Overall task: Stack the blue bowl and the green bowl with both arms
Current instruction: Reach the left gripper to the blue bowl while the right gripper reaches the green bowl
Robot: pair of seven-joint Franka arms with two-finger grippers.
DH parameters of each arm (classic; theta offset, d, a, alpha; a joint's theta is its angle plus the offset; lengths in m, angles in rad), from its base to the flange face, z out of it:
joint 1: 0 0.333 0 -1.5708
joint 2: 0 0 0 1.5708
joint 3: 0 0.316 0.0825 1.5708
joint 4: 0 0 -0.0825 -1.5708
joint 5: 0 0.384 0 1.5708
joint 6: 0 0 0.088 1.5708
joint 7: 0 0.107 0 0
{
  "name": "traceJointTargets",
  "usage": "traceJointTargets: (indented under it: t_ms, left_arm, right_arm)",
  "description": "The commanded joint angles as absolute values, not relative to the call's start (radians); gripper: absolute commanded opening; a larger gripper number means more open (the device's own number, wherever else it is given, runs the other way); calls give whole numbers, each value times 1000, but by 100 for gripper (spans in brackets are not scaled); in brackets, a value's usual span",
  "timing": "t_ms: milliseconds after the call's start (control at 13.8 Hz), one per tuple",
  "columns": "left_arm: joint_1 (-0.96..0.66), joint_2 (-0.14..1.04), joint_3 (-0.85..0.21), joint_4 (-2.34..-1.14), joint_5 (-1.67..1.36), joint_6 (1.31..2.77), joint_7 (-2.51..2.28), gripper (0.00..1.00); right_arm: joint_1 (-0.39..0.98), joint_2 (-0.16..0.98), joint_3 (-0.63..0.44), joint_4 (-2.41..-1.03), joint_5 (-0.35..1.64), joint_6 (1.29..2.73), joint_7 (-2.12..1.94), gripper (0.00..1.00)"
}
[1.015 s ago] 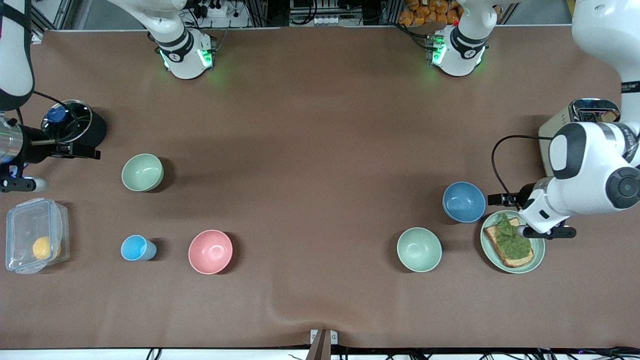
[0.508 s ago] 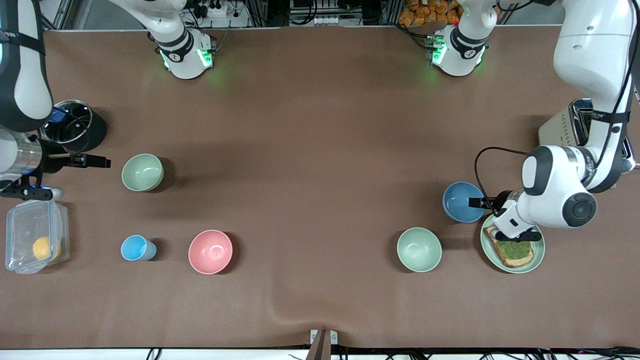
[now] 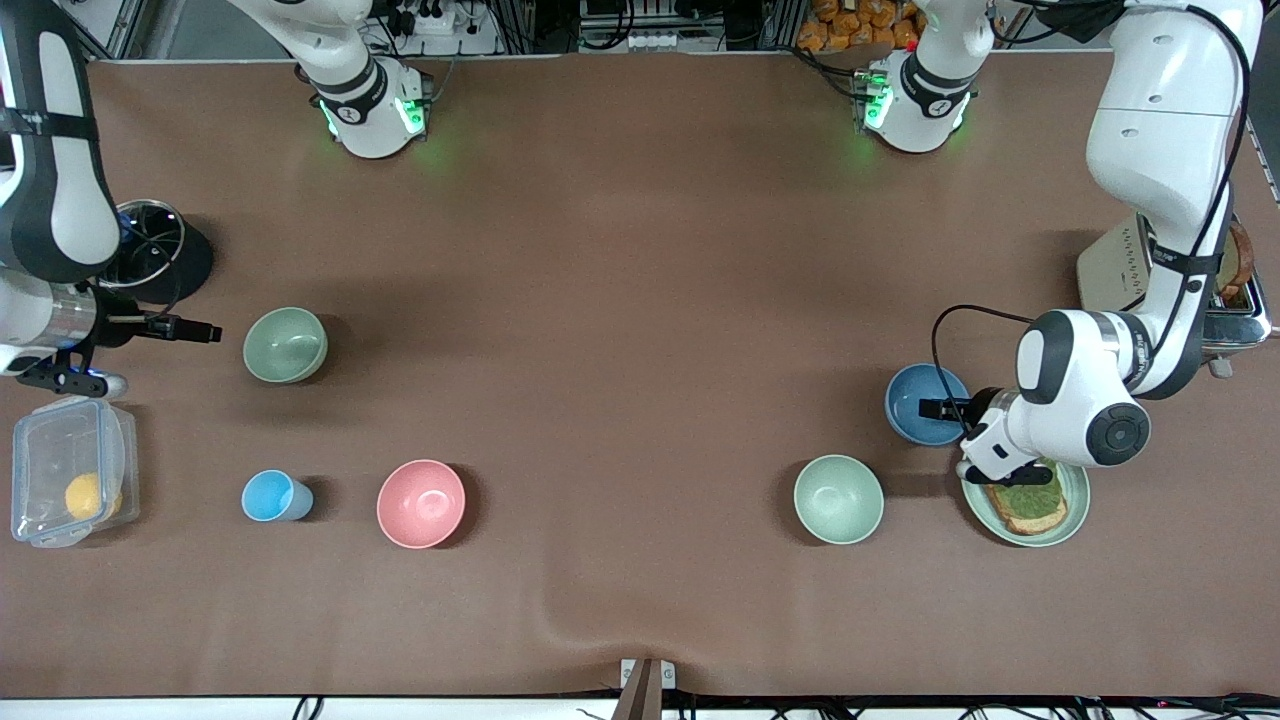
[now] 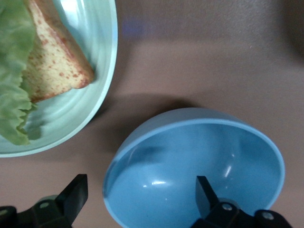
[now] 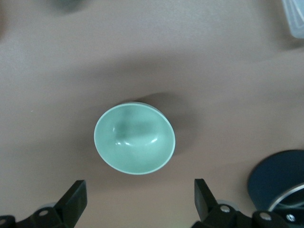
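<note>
My left gripper should close on the blue bowl now. Its fingers are around the blue bowl's rim [image 3: 961, 382], with one inside its hollow [image 3: 909, 394], so it would hold the bowl.
The blue bowl [image 3: 920, 403] stands upright toward the left arm's end of the table, beside the toast plate. My left gripper [image 3: 953, 438] is open over its rim, one finger inside the bowl [image 4: 199, 166] and one outside; its midpoint shows in the left wrist view [image 4: 141, 195]. One green bowl [image 3: 285, 345] stands toward the right arm's end. My right gripper [image 3: 140, 355] is open beside it and apart from it; the right wrist view shows the bowl [image 5: 135, 139] past the open gripper [image 5: 138, 197]. A second green bowl [image 3: 838, 498] stands nearer the camera than the blue bowl.
A green plate [image 3: 1075, 505] with toast and lettuce lies beside the blue bowl, a toaster [image 3: 1110, 265] farther back. A pink bowl [image 3: 421, 503], a light-blue cup [image 3: 270, 496], a clear box [image 3: 70, 470] with a yellow item and a black can [image 3: 160, 250] stand toward the right arm's end.
My left gripper has moved from over the toast plate to the blue bowl's rim. My right gripper has shifted from the black can toward the green bowl.
</note>
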State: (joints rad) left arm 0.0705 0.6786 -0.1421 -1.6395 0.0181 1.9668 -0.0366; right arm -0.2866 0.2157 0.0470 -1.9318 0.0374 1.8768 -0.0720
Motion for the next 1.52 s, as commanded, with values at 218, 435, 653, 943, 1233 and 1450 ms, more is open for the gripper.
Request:
traceJointTargets:
  t_ms: [218, 435, 653, 943, 1233, 1450]
  left_arm:
    - [63, 693, -141, -1638, 20, 1973, -43, 0]
    - [66, 687, -141, -1637, 21, 1973, -43, 0]
    - [69, 673, -141, -1631, 21, 1973, -41, 0]
    - [86, 614, -141, -1625, 5, 1970, -41, 0]
    - [112, 555, -140, -1624, -57, 1960, -49, 0]
    - [135, 517, -141, -1623, -109, 1960, -124, 0]
  right_arm:
    - [-268, 235, 60, -2047, 44, 2018, -136, 100]
    - [-304, 270, 60, -2124, 44, 2172, -208, 100]
    - [-314, 342, 61, -2125, 54, 2226, -218, 100]
    - [-342, 386, 61, -2126, 54, 2278, -268, 95]
    - [-344, 388, 61, -2126, 54, 2272, -270, 24]
    - [-342, 382, 61, -2125, 55, 2263, -288, 0]
